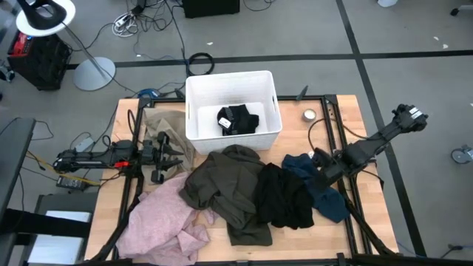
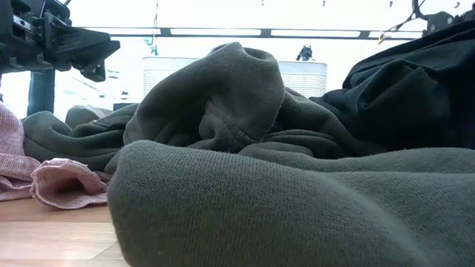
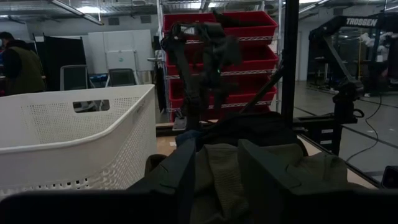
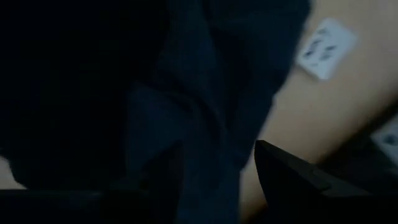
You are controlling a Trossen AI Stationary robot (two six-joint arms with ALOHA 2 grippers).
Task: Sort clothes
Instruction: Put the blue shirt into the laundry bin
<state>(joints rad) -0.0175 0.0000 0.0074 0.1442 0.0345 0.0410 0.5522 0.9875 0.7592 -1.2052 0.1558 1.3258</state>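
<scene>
My right gripper should next grab the teal garment by its middle fold (image 1: 324,195) to put it into the white bin (image 1: 198,122).
An olive green garment (image 1: 225,185) lies heaped at the table's middle, with a black garment (image 1: 284,198) on its right and a pale pink one (image 1: 162,222) at the near left. A dark teal garment (image 1: 325,193) lies at the right. A beige garment (image 1: 164,122) lies left of the white bin (image 1: 198,122), and another black garment (image 1: 238,120) lies inside the bin. My left gripper (image 1: 177,155) is open above the table, pointing at the olive garment (image 3: 217,177). My right gripper (image 1: 318,164) is open, low over the teal garment (image 4: 211,93). My right gripper (image 4: 217,168) has teal cloth showing between its two spread fingers (image 4: 286,174). It comes at the garment slanting down from the table's right. I cannot tell whether the fingers touch the cloth.
A small roll of tape (image 1: 309,114) lies right of the bin. Dark frame rails (image 1: 336,125) run along the table's sides. White tags (image 4: 324,40) lie on the wood beside the teal garment. Bare wood shows at the near right corner (image 1: 325,236).
</scene>
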